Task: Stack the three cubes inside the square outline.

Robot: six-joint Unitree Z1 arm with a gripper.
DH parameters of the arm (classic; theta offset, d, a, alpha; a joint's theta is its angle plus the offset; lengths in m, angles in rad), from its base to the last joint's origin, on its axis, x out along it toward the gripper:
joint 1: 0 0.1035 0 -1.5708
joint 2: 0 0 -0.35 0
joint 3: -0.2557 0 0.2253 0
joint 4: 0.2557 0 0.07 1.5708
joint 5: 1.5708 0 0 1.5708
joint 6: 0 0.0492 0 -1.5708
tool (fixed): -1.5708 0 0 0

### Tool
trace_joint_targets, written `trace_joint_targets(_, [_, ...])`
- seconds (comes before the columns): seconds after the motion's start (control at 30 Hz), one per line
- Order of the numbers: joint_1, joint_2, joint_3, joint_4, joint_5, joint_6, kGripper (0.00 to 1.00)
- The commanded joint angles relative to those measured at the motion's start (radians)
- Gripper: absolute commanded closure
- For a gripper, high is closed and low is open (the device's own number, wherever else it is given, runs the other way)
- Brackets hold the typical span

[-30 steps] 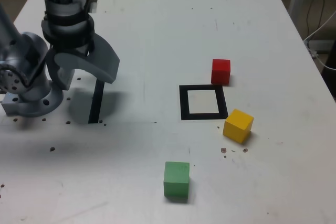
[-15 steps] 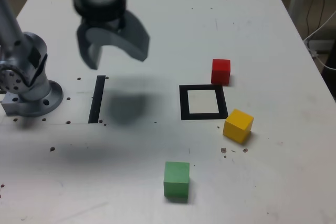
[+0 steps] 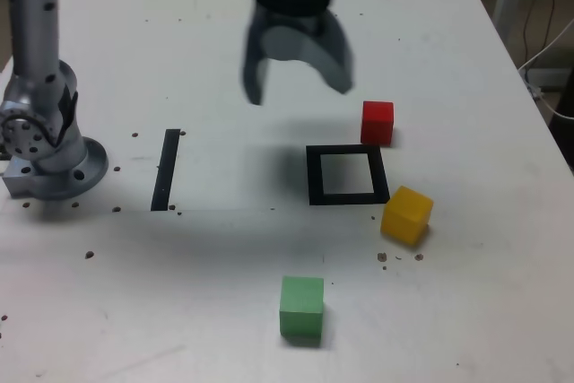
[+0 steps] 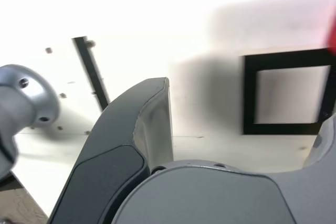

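Observation:
My gripper is going to grab the red cube (image 3: 378, 122) by its opposite sides next. That cube starts the stack inside the square outline (image 3: 347, 175).
My gripper (image 3: 296, 87) hangs open and empty above the table, up and to the exterior view's left of the square outline (image 3: 347, 175). The black tape square has a white centre and nothing in it. The red cube (image 3: 378, 122) rests just beyond the outline's far right corner. The yellow cube (image 3: 406, 214) lies turned at an angle off the outline's near right corner. The green cube (image 3: 301, 308) sits alone nearer the front edge. In the wrist view one dark finger (image 4: 136, 145) shows beside the square outline (image 4: 286, 92), and a red sliver (image 4: 332, 32) marks the red cube.
A single straight black strip (image 3: 166, 169) lies on the table at the exterior view's left, close to the arm's grey base (image 3: 45, 145). Small screw holes and specks dot the white table (image 3: 206, 266). Cables hang off the table's right side.
The gripper has swept from beside the arm's base, over the black strip, to the exterior view's right and now hangs near the square outline. The cubes have not moved.

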Motion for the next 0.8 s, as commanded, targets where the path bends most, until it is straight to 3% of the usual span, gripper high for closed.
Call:
trace_joint_targets(0.0, [0.005,0.040,-0.147,0.008,0.003,0.008,0.03])
trace_joint_targets(0.23, [0.013,0.154,-0.265,0.014,0.012,0.031,0.03])
trace_joint_targets(0.47, [0.035,0.243,-0.280,0.013,0.013,0.034,0.04])
trace_joint_targets(0.77, [0.050,0.288,-0.265,-0.003,0.040,0.035,0.06])
